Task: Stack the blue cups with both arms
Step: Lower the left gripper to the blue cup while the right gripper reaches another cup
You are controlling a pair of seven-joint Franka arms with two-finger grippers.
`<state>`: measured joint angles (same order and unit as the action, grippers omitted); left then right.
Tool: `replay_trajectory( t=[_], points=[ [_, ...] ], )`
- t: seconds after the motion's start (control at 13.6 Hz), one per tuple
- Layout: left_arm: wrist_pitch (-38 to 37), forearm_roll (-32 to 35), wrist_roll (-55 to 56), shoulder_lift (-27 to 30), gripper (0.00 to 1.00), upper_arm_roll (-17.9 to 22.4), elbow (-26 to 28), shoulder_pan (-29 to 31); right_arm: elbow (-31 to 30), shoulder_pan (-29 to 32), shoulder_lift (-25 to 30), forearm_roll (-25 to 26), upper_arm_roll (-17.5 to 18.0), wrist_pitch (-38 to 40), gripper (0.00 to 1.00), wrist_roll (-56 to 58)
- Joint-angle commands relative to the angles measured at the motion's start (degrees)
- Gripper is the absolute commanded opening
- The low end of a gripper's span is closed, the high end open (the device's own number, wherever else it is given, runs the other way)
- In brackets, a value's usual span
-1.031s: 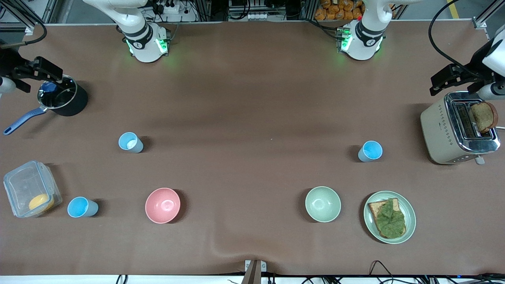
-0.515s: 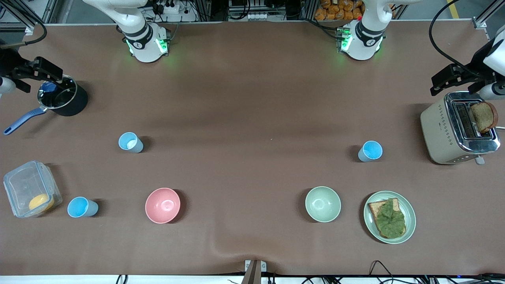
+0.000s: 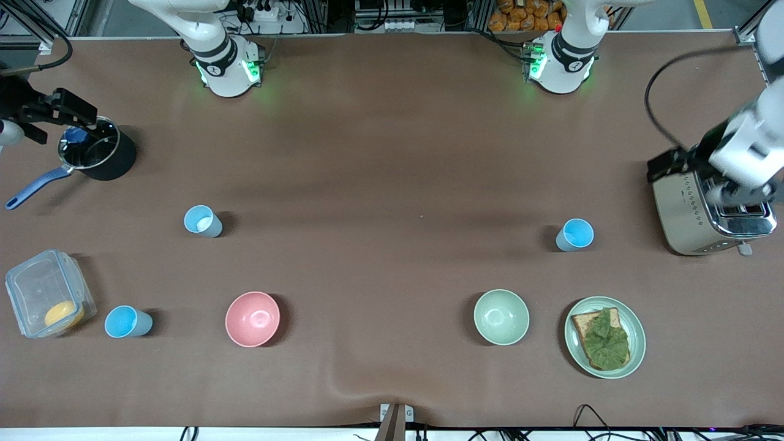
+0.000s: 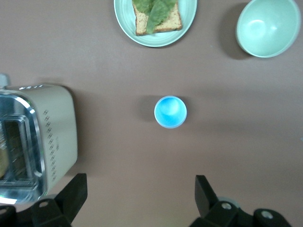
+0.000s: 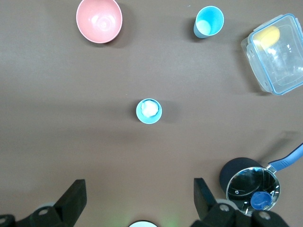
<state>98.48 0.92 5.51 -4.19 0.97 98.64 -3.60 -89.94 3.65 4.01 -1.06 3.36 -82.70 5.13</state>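
Observation:
I will stack the blue cups, so next I will grip the bright cup beside the toaster [image 3: 709, 213] by its rim [image 3: 579, 222] with my left gripper.
Three light-blue cups stand upright on the brown table. A paler cup with a whitish inside [image 3: 203, 221] is toward the right arm's end and also shows in the right wrist view [image 5: 149, 111]. A brighter cup [image 3: 127, 322] stands nearer the front camera beside a clear box, and shows in the right wrist view [image 5: 209, 21]. Another bright cup [image 3: 574, 234] is toward the left arm's end, beside the toaster, and shows in the left wrist view [image 4: 170, 111]. My right gripper [image 3: 72, 110] [image 5: 138, 198] is open and empty over a black pot. My left gripper [image 3: 666, 166] [image 4: 138, 198] is open and empty over the toaster.
A pink bowl [image 3: 252, 318] and a pale green bowl [image 3: 501, 316] sit near the front. A plate with toast and lettuce [image 3: 637, 349] is beside the green bowl. A toaster [image 3: 686, 214], a black pot [image 3: 113, 162] and a clear box [image 3: 37, 288] stand at the table's ends.
My left arm has moved down over the toaster and now covers the toast slot. The right arm and the cups have not moved.

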Motion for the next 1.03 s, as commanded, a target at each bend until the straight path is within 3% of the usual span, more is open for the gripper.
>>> replay_trajectory(
  t=[0.0,0.37,0.52,0.81,0.96],
  points=[
    [10.1,0.4,-0.7,1.6,1.00,-0.4,10.5,0.4,1.1,0.2,-0.5,0.5,0.5,0.8,1.00,-0.5],
    [22.4,0.4,-0.7,-0.8,1.00,-0.7,21.7,0.4,1.1,1.6,-1.3,0.5,0.2,0.8,1.00,0.1],
    [25.9,0.3,-0.7,-4.3,1.00,-0.7,22.2,0.6,0.8,1.9,-1.3,0.4,0.2,0.9,1.00,-0.7],
    [31.9,0.4,-0.7,-8.7,1.00,-0.8,24.3,0.8,1.3,1.1,-9.6,-0.3,0.5,-2.0,1.00,-0.6],
    [34.7,0.4,-0.7,-11.3,1.00,-0.8,24.2,0.7,-0.1,0.2,-10.5,-0.3,0.6,-3.8,1.00,-0.6]
  ],
)
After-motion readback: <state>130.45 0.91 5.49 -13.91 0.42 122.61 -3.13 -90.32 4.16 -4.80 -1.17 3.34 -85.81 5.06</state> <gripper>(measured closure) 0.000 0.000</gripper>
